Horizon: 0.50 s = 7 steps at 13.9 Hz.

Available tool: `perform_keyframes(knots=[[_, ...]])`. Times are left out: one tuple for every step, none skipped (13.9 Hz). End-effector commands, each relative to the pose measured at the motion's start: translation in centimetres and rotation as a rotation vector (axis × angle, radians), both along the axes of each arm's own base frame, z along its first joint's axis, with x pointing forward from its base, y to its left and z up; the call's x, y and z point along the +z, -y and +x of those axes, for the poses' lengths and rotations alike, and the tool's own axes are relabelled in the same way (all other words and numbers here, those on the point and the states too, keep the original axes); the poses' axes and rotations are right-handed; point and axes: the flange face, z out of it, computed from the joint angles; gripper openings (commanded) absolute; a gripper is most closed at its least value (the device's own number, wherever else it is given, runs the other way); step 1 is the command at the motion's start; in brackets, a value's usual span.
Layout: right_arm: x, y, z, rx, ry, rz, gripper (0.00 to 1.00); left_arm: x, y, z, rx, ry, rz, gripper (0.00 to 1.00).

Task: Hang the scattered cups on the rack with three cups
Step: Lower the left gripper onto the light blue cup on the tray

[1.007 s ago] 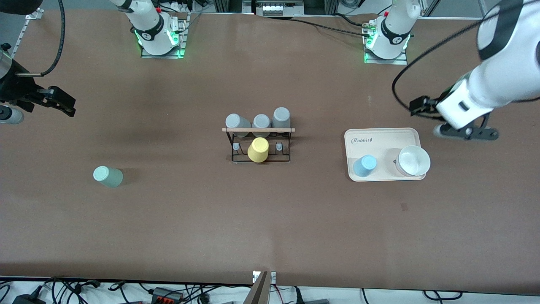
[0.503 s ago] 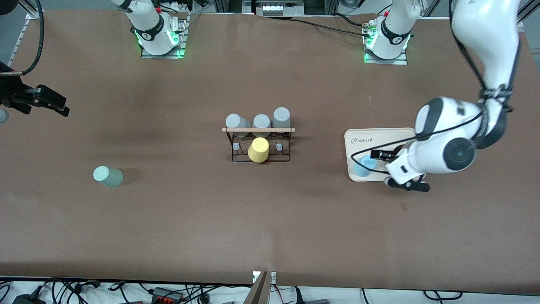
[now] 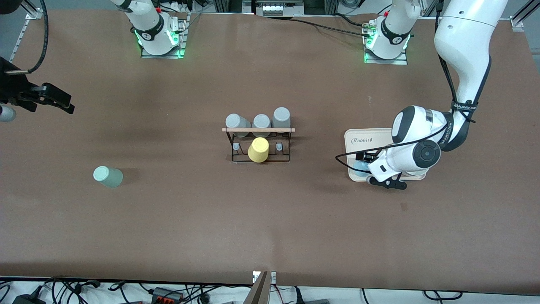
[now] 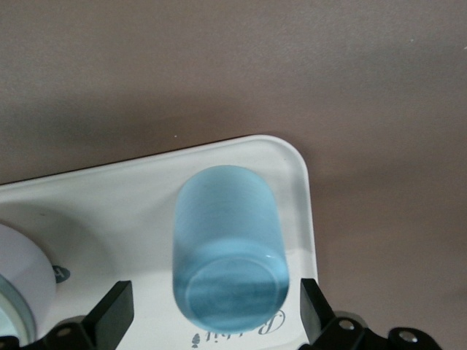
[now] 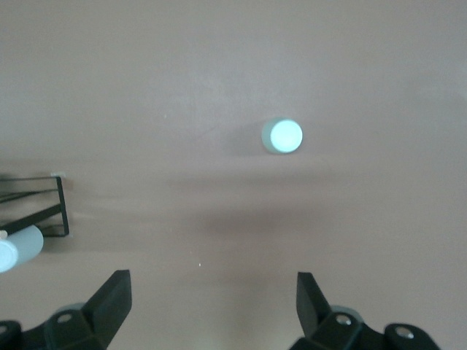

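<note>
My left gripper closes on the blue cup now. My fingers stand on either side of the blue cup's base end point(image 4: 230, 288), so closing now would catch it.
A light blue cup point(image 4: 228, 248) stands upside down on the beige tray point(image 4: 109, 204); in the front view only its edge point(image 3: 359, 169) shows under the left arm. My left gripper point(image 4: 211, 315) hangs open just over it, a finger on each side and neither touching. The mint-green cup point(image 3: 107, 176) stands alone toward the right arm's end of the table. My right gripper point(image 3: 57, 101) is open and empty, high above that end, and sees the mint cup point(image 5: 282, 136) below. The black wire rack point(image 3: 258, 130) at mid-table carries three grey cups point(image 3: 261, 122).
A yellow cup point(image 3: 258, 150) sits on the rack's nearer side. A white bowl point(image 4: 22, 277) shares the tray with the blue cup; the left arm hides it in the front view. The tray's rim point(image 3: 379, 137) lies toward the left arm's end.
The left arm has swung in from the table's end and come down over the tray, onto the blue cup. The right gripper has only shifted slightly.
</note>
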Motion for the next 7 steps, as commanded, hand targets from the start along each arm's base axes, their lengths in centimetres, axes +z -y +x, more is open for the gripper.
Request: perform_keyframes(knots=[[-0.9,0.1,-0.1,0.007,-0.032,0.015,1.0,0.3,0.8,-1.1,0.023,0.022,0.008,1.0],[-1.0,0.3,-0.1,0.009,-0.035,0.013,1.0,0.2,0.8,-0.9,0.027,0.037,0.005,0.93],[-2.1,0.5,0.4,0.01,-0.055,0.013,1.0,0.2,0.8,-0.8,0.029,0.04,0.005,0.86],[-3.1,0.9,1.0,0.013,-0.075,0.011,1.0,0.3,0.8,-0.7,0.027,0.045,0.004,0.7],[-4.4,1.2,1.5,0.019,-0.096,0.01,1.0,0.4,0.7,-0.6,0.022,0.047,0.003,0.53],[-6.0,1.2,2.1,0.019,-0.126,0.01,1.0,0.8,0.8,-0.3,0.017,0.056,0.001,0.38],[-6.4,1.7,2.2,0.018,-0.132,0.007,1.0,1.4,0.9,0.1,0.004,0.072,0.008,0.19]])
